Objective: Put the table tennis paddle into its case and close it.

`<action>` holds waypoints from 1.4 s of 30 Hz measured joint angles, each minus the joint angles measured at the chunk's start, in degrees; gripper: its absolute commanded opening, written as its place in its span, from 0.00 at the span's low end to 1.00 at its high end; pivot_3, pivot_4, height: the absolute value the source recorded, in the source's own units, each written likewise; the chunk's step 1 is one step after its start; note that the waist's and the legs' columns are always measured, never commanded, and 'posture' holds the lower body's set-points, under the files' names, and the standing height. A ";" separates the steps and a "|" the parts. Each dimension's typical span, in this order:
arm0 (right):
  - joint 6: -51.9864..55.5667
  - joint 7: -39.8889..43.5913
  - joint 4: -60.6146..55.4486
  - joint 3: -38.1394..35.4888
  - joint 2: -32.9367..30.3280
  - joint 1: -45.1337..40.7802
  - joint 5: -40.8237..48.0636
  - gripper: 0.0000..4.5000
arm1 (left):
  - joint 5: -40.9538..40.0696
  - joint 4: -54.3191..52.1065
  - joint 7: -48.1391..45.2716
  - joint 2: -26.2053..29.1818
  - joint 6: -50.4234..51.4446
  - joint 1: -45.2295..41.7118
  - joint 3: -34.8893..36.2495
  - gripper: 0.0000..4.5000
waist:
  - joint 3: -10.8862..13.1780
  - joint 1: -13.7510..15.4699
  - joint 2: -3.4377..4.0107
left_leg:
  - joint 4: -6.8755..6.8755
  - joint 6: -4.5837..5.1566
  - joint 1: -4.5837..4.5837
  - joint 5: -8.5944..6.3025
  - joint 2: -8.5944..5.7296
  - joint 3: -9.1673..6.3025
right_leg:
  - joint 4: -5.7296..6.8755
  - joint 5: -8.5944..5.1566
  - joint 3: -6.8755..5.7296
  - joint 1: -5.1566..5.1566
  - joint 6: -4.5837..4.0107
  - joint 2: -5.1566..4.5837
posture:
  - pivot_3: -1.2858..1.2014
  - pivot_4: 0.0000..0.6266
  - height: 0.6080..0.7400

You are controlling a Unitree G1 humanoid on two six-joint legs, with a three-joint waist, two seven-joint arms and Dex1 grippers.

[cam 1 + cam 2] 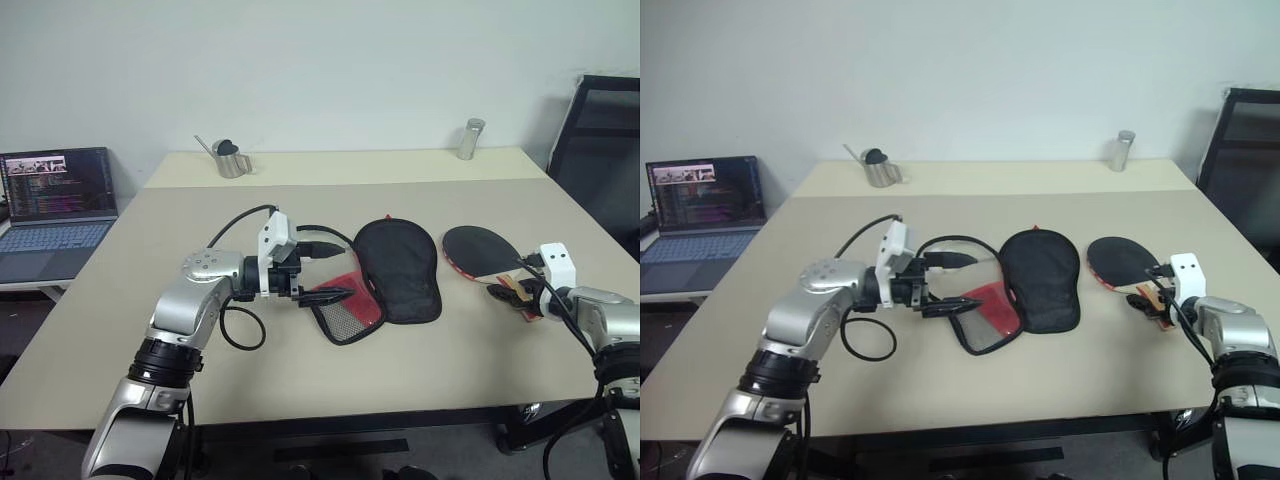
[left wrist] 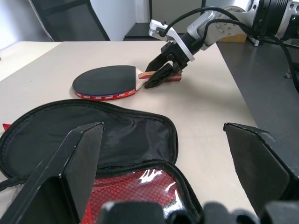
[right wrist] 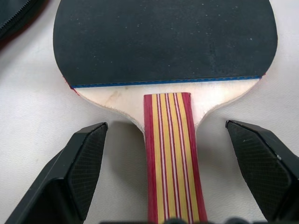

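My right gripper is ready and should close now, which would hold the striped handle [image 3: 170,154], because its fingers are on both sides of the handle.
The table tennis paddle [image 1: 478,248] lies flat on the table's right side, black face up, its striped reddish handle [image 3: 170,154] pointing toward me. My right gripper [image 3: 166,125] is open, a finger on either side of the handle without touching it. The case [image 1: 400,268] lies unzipped at the table's middle, its black half spread flat and its red mesh-lined half [image 1: 345,305] folded out to the left. My left gripper [image 1: 325,296] is open and points right, high over the red half's edge, with nothing in it.
The beige table [image 1: 300,380] has its front edge close to me. Along the back stand a small metal watering can [image 1: 230,158] and a metal cylinder [image 1: 470,140]. A laptop [image 1: 55,210] sits on a side desk at left. A black chair [image 1: 600,150] stands at right.
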 measured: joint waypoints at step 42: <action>32.57 -17.40 -47.12 -4.45 18.30 3.37 11.94 0.25 | -1.85 -6.20 8.24 4.31 3.04 8.83 7.53 1.00 | 0.00 0.14 0.00 | -0.01 0.03 -0.03 0.02 0.03 -0.04 | -0.02 0.08 0.02 -0.04 -0.01 0.00 | 0.52 0.24 1.00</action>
